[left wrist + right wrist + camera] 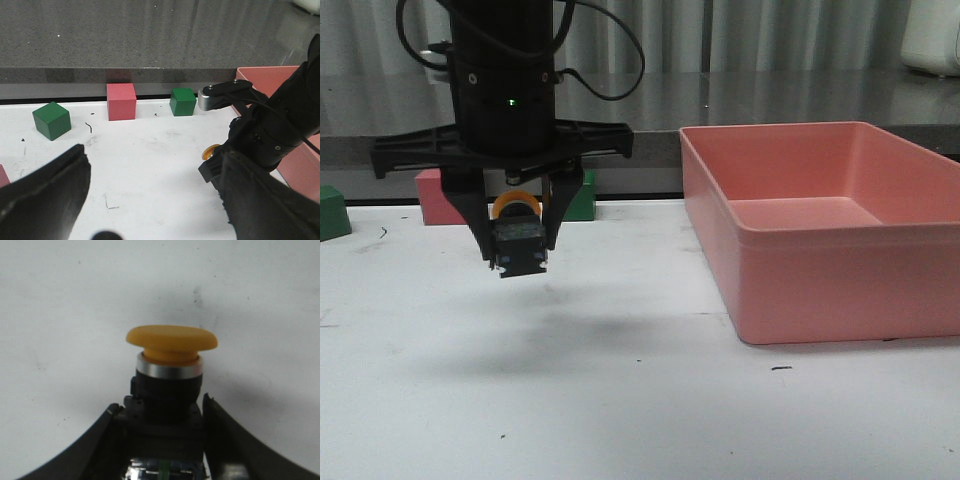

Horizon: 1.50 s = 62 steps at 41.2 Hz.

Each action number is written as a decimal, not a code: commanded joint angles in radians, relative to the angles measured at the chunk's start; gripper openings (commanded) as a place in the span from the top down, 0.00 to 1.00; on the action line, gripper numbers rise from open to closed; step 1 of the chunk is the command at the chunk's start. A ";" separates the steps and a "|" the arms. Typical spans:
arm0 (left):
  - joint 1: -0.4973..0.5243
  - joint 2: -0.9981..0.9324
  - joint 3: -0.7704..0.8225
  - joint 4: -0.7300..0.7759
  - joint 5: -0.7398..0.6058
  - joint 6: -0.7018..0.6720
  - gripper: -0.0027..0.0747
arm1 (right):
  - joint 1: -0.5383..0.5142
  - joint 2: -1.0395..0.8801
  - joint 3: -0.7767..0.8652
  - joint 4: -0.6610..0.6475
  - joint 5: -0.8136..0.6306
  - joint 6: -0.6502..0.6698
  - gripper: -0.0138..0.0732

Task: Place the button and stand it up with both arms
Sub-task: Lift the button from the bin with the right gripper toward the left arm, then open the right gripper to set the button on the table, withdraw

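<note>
The button's blocky base (521,260) hangs above its shadow, so it's too early to let go. My right gripper should keep holding the button and lower it about 6 cm first, then open once the button lies on the white table.
The button (517,236) hangs a little above the white table (620,400), left of the middle, with my right gripper (519,248) shut on its black body. Its yellow-orange cap (515,205) points toward the back and its blocky base faces the camera. The right wrist view has the cap (171,342) sticking out past the right gripper (160,409), both fingers pressed against the black body. In the left wrist view my left gripper (155,200) is open with only bare table between its fingers, and the button's cap (210,151) shows beside the right arm (280,130).
A large pink bin (820,240) fills the table's right side. Along the back edge sit a red block (121,101) and two green cubes (51,120) (182,101). A grey ledge (770,100) runs behind the table.
</note>
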 commanded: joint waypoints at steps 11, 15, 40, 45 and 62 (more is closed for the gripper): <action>-0.008 0.012 -0.003 -0.005 -0.079 -0.008 0.29 | -0.002 0.000 -0.036 0.047 -0.116 0.059 0.52; -0.008 0.012 -0.003 -0.005 -0.085 -0.008 0.29 | -0.004 0.009 -0.036 0.043 -0.140 0.067 0.52; -0.008 0.012 -0.003 -0.005 -0.089 -0.008 0.29 | -0.008 0.061 -0.036 0.045 -0.148 0.096 0.52; -0.008 0.012 -0.003 -0.005 -0.089 -0.008 0.29 | -0.008 0.071 -0.036 0.045 -0.142 0.126 0.45; -0.008 0.012 -0.003 -0.005 -0.103 -0.008 0.29 | -0.007 -0.020 -0.036 -0.032 -0.089 0.002 0.13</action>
